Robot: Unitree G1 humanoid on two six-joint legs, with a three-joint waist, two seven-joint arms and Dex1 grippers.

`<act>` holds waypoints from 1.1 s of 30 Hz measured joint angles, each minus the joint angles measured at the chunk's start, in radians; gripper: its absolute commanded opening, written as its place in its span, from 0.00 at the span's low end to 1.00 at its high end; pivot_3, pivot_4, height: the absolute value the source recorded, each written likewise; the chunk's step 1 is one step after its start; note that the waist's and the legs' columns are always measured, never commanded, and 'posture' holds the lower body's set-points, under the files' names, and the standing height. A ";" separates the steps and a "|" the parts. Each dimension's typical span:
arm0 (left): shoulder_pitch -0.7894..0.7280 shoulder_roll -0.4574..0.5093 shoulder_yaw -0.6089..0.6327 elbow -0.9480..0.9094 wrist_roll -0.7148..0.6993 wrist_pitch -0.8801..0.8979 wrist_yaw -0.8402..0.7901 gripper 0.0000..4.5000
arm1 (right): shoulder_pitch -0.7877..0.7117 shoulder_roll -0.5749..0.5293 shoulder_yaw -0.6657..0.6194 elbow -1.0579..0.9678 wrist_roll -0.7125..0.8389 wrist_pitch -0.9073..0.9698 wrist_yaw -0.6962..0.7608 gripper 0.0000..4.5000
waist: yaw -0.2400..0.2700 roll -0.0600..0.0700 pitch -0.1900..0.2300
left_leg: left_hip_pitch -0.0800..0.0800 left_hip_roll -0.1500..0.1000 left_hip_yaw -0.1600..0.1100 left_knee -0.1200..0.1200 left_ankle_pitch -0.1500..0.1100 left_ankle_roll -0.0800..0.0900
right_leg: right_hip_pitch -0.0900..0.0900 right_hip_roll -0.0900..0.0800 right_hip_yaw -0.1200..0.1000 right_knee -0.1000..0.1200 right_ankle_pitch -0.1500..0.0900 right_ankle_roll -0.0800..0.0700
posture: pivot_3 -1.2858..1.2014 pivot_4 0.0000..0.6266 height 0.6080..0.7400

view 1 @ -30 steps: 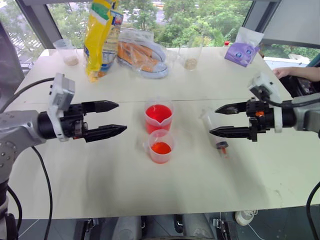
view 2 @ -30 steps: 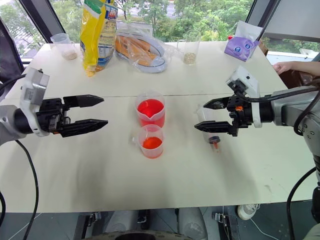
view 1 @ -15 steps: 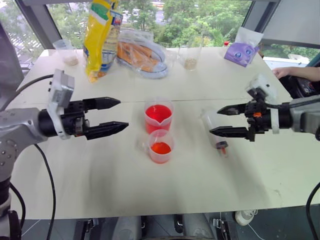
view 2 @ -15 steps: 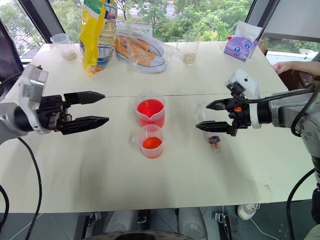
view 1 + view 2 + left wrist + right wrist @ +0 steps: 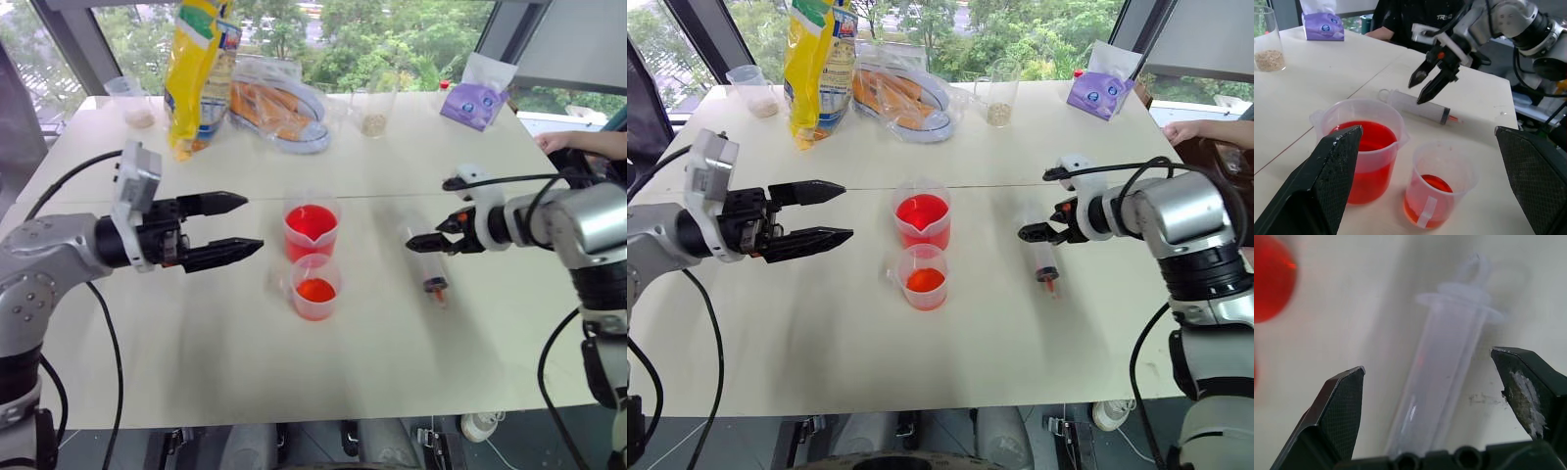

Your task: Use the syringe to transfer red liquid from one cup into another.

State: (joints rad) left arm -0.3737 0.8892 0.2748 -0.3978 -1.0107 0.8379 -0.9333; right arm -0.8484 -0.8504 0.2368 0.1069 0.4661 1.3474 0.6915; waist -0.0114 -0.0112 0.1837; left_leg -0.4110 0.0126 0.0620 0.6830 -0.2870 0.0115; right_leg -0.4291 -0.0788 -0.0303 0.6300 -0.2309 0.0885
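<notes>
The syringe's clear body is still below the open fingers of my right gripper, so my right gripper should move down before it closes on the syringe's body.
The syringe (image 5: 428, 262) lies flat on the table right of the cups, its orange tip toward the near edge. The taller spouted cup (image 5: 312, 230) holds red liquid (image 5: 1367, 139). Just in front of it the shorter cup (image 5: 315, 286) has a shallow layer of red. My right gripper (image 5: 423, 238) is open and tilts down just over the syringe's barrel; in the right wrist view its fingers (image 5: 1342, 411) stand on either side of the barrel (image 5: 1444, 377). My left gripper (image 5: 253, 222) hangs open and level, left of the cups, holding nothing.
Along the table's far side stand a yellow bag (image 5: 196, 69), a clear bag of orange food (image 5: 279, 103), a glass with grains (image 5: 374, 113), a small cup (image 5: 132, 103) and a purple pack (image 5: 473, 98). A person's hand (image 5: 558, 142) rests at the far right edge.
My right gripper has dropped and tipped downward from a level pose, coming in over the syringe. The left gripper has moved a little to the right, toward the cups, and the cups and syringe have not moved.
</notes>
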 measured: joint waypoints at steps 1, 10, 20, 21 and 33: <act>0.006 -0.001 0.000 -0.001 0.000 -0.001 0.002 1.00 | -0.009 0.012 0.014 0.020 -0.014 -0.002 -0.002 0.99 | -0.001 0.000 0.000 | 0.000 0.000 0.000 0.000 0.000 0.000 | 0.000 0.000 0.000 0.000 0.000 0.000 | 0.52 0.24 1.00; 0.050 -0.012 0.006 -0.040 -0.002 -0.002 0.030 1.00 | -0.039 0.089 0.103 0.118 -0.118 -0.063 0.010 0.99 | -0.002 0.000 0.000 | 0.000 0.000 0.000 0.000 0.000 0.000 | 0.000 0.000 0.000 0.000 0.000 0.000 | 0.52 0.24 1.00; 0.065 -0.020 0.015 -0.050 -0.002 -0.003 0.044 1.00 | -0.018 0.093 0.131 0.088 -0.189 -0.113 0.030 0.31 | -0.002 0.000 0.000 | 0.001 0.000 0.000 0.000 0.000 0.000 | 0.000 0.001 0.000 0.001 0.000 0.000 | 0.52 0.24 1.00; 0.065 -0.020 0.015 -0.050 -0.001 -0.004 0.043 1.00 | -0.016 0.095 0.120 0.084 -0.187 -0.099 0.030 0.31 | -0.002 0.000 0.000 | 0.001 0.000 0.000 0.000 0.000 0.000 | 0.000 0.001 0.000 0.001 0.000 0.000 | 0.52 0.24 1.00; -0.034 0.008 0.007 0.040 0.029 -0.026 -0.025 1.00 | -0.091 0.328 -0.368 -0.163 0.040 -0.248 -0.008 0.31 | -0.001 0.000 0.000 | 0.001 0.001 -0.001 0.000 0.000 0.000 | 0.000 0.002 -0.001 0.001 0.000 0.001 | 0.52 0.24 1.00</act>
State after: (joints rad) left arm -0.4081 0.8973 0.2822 -0.3573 -0.9818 0.8123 -0.9587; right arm -0.9397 -0.5223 -0.1313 -0.0564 0.5057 1.0994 0.6832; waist -0.0125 -0.0114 0.1835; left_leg -0.4103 0.0135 0.0608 0.6827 -0.2868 0.0110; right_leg -0.4287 -0.0772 -0.0310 0.6314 -0.2305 0.0891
